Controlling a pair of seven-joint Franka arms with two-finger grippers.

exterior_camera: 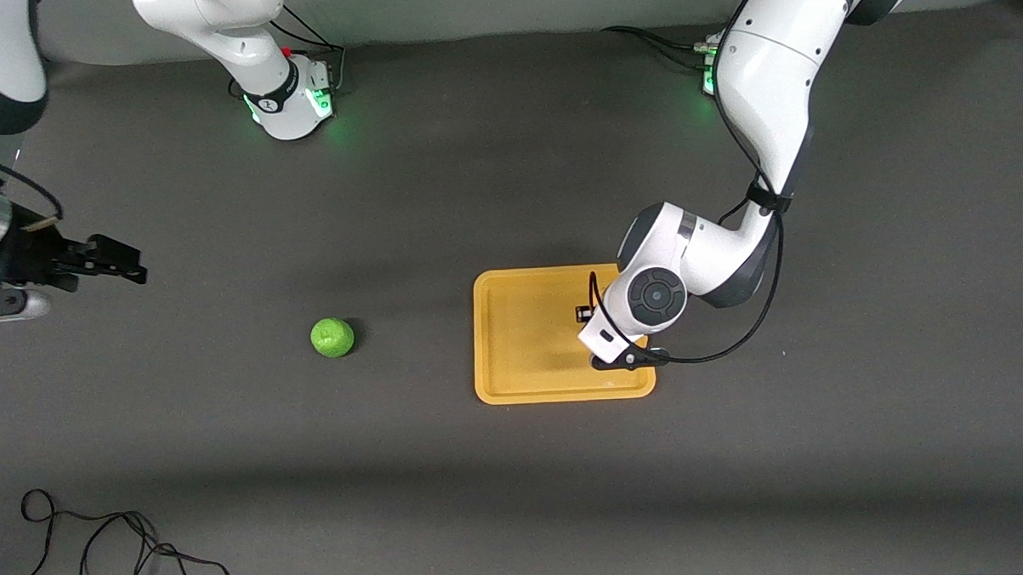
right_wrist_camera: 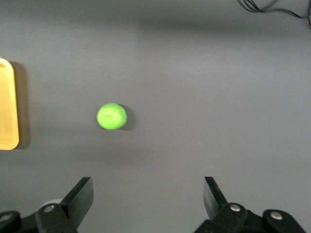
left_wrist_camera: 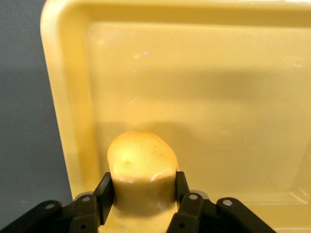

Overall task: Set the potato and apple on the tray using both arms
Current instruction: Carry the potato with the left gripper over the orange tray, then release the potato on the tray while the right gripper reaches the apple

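Observation:
I should next grab the green apple (exterior_camera: 332, 337) by its round sides with my right gripper. Then the apple can go on the tray (exterior_camera: 513, 321).
The orange-yellow tray (exterior_camera: 513, 321) lies mid-table, toward the left arm's end. My left gripper (left_wrist_camera: 142, 187) is shut on the yellow potato (left_wrist_camera: 141, 160) and holds it low over the tray's floor (left_wrist_camera: 204, 87), close to one rim. In the front view the left wrist hides the potato. The green apple (exterior_camera: 332, 337) sits on the mat beside the tray, toward the right arm's end. It also shows in the right wrist view (right_wrist_camera: 112, 116). My right gripper (exterior_camera: 124, 265) is open and empty over the mat, apart from the apple, its fingers (right_wrist_camera: 80, 196) spread wide.
Black cables (exterior_camera: 103, 540) lie on the mat near the front camera at the right arm's end. The two arm bases (exterior_camera: 292, 99) with green lights stand along the edge farthest from the front camera. The tray's edge shows in the right wrist view (right_wrist_camera: 7, 107).

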